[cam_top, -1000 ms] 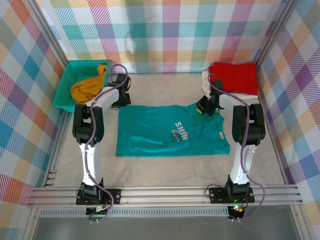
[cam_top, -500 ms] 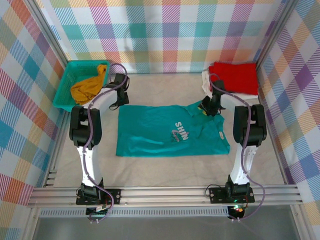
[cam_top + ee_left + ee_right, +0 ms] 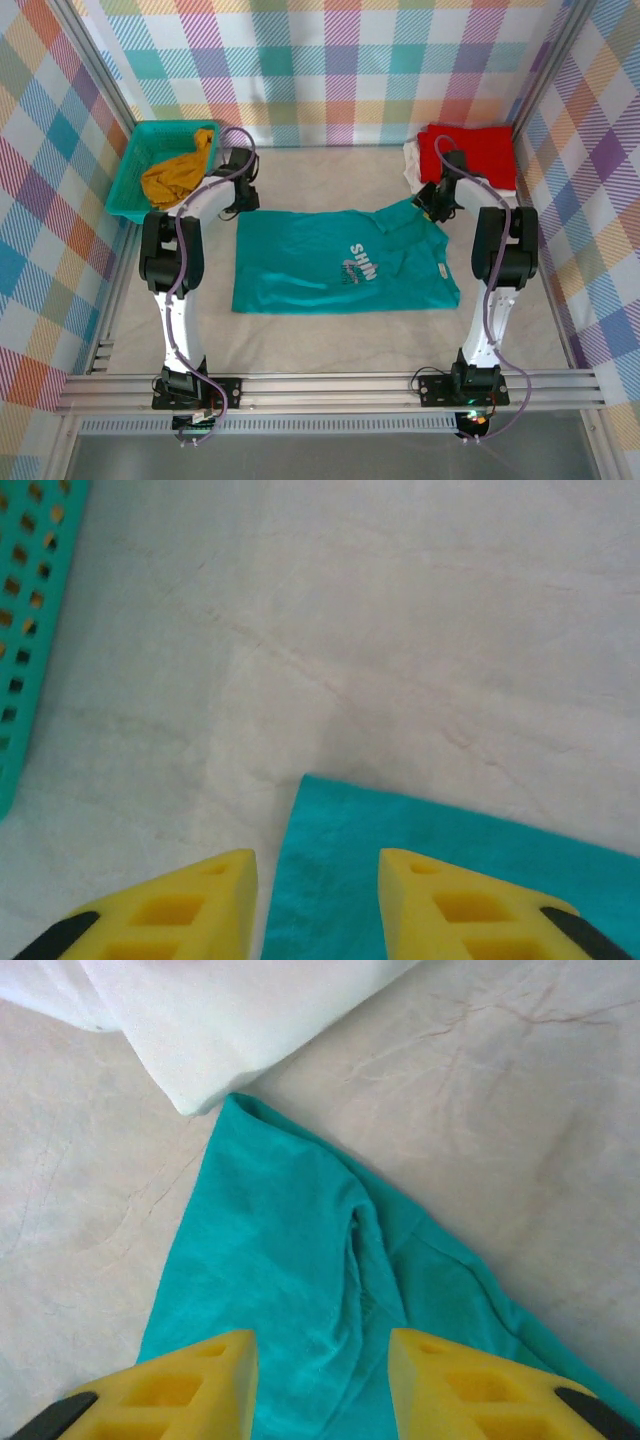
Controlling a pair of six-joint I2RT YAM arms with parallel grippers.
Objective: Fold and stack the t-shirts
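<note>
The fold (image 3: 424, 211) (image 3: 345, 1356) lies undented under my right gripper's fingers, so it is too early to close. My right gripper lowers first, then closes on the fold.
The teal t-shirt (image 3: 330, 262) with its white "SHINE" print lies flat mid-table. My left gripper (image 3: 243, 197) hovers open over its far left corner (image 3: 420, 860), yellow fingers (image 3: 190, 905) straddling the cloth edge. My right gripper (image 3: 430, 203) stands open above the far right sleeve (image 3: 300, 1250), which is creased and points at the white t-shirt (image 3: 220, 1020). The folded red t-shirt (image 3: 470, 155) rests on the white one (image 3: 411, 160) at the back right. The mustard t-shirt (image 3: 176, 174) lies crumpled in the basket.
A teal mesh basket (image 3: 128, 190) sits at the back left, its wall (image 3: 25, 630) close to my left gripper. Metal frame posts and plaid walls enclose the table. Bare table lies behind and in front of the teal shirt.
My right gripper has shifted right and back toward the red and white stack, and the teal sleeve now reaches out farther that way. The left gripper has barely moved.
</note>
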